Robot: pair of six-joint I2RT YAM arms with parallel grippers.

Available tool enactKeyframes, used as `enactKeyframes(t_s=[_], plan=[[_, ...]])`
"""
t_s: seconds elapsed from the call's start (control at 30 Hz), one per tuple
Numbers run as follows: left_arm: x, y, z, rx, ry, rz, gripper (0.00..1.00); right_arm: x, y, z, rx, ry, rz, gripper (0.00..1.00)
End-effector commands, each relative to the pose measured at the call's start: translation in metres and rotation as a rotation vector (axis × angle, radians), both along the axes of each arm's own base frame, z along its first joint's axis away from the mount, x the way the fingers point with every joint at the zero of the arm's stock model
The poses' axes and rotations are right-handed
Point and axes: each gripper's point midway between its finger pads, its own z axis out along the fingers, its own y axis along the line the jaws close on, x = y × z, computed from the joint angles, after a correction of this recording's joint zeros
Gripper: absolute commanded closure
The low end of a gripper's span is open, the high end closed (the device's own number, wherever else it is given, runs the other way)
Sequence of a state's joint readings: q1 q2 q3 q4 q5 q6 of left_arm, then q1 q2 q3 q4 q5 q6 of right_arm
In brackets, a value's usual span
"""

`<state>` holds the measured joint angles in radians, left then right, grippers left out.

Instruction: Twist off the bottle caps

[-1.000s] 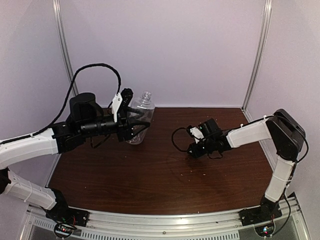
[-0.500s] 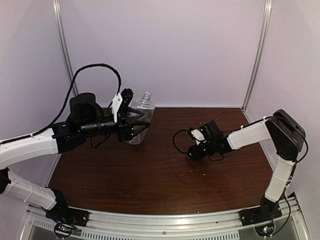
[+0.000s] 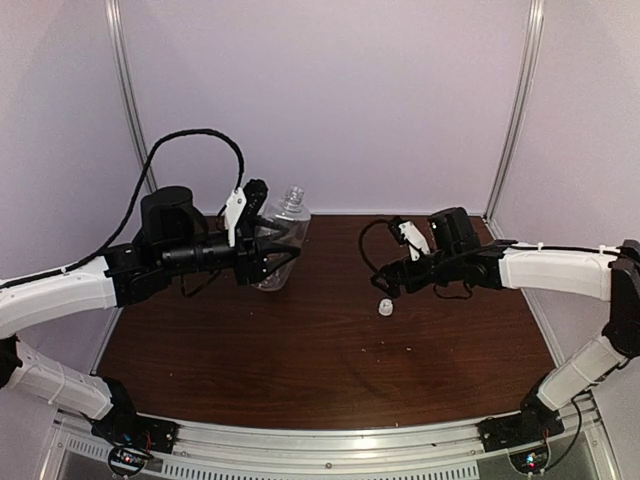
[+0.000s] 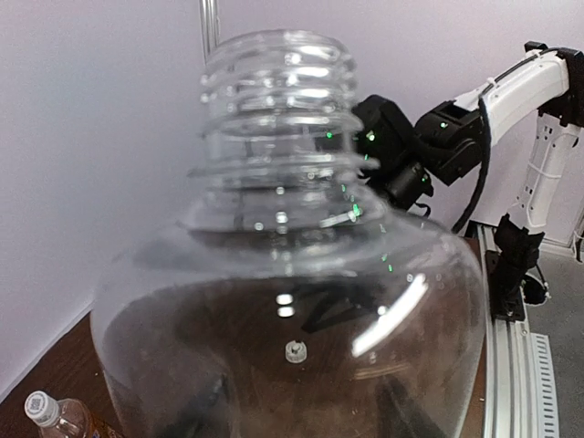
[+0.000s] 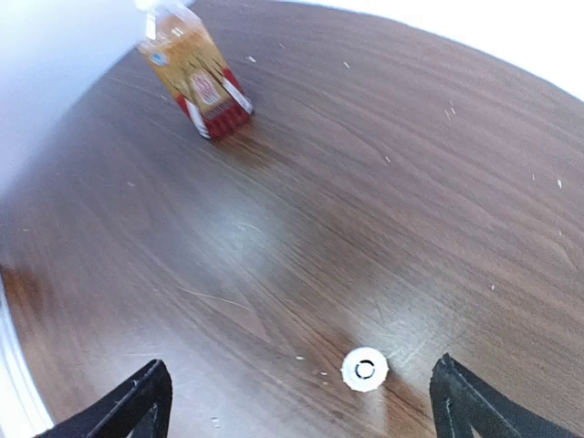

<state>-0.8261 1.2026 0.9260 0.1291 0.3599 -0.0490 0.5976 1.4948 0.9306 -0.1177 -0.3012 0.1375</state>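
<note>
The clear bottle needs to stand upright, and my right gripper will grab its bare threaded neck (image 3: pixel 293 197) next for that. Then my left gripper can let go of the bottle's body.
My left gripper (image 3: pixel 278 252) is shut on the clear bottle (image 3: pixel 284 240) and holds it above the table's back left. The bottle's threaded neck (image 4: pixel 278 91) is bare, with no cap on it. One white bottle cap (image 3: pixel 385 307) lies loose on the table, seen close up in the right wrist view (image 5: pixel 365 370). My right gripper (image 3: pixel 386 284) hovers just above that cap with its fingers (image 5: pixel 137 401) spread wide and nothing between them. The amber bottle (image 5: pixel 196 73) with the red and white label sits farther off, and its white cap (image 4: pixel 36 406) is still on it.
The dark wooden table (image 3: pixel 330 370) is boxed in by pale walls with metal posts (image 3: pixel 515 110) at the back. Small white crumbs (image 5: pixel 452 111) dot the wood. The right arm (image 4: pixel 429 146) shows behind the clear bottle in the left wrist view.
My right gripper opened, left the white cap on the table, and lifted away toward the back right. The left gripper and clear bottle have not moved.
</note>
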Motion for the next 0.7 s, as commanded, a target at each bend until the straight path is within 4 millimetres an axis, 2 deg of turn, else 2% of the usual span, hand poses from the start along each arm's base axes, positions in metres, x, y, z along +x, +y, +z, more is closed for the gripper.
enactKeyframes(t_s=[0.0,0.13,0.2,0.3,0.4,0.47,0.67], plan=[[0.0,-0.004,0.02,-0.04,-0.055,-0.022,0.66,-0.031,0.021,0.087,0.185,-0.063,0.185,0.0],[-0.001,-0.006,0.018,-0.038,-0.052,-0.037,0.65,-0.061,0.032,0.169,0.342,-0.151,0.307,0.0],[-0.003,-0.009,0.016,-0.036,-0.045,-0.058,0.62,-0.074,0.039,0.2,0.391,-0.185,0.358,0.0],[-0.006,-0.011,0.016,-0.038,-0.044,-0.081,0.6,-0.09,0.052,0.232,0.426,-0.21,0.412,0.0],[-0.007,-0.012,0.016,-0.042,-0.046,-0.093,0.59,-0.101,0.067,0.255,0.454,-0.225,0.46,0.0],[-0.01,-0.013,0.016,-0.045,-0.046,-0.109,0.59,-0.106,0.078,0.263,0.46,-0.217,0.487,0.0],[-0.014,-0.016,0.016,-0.051,-0.039,-0.14,0.59,-0.108,0.114,0.269,0.446,-0.186,0.516,0.03]])
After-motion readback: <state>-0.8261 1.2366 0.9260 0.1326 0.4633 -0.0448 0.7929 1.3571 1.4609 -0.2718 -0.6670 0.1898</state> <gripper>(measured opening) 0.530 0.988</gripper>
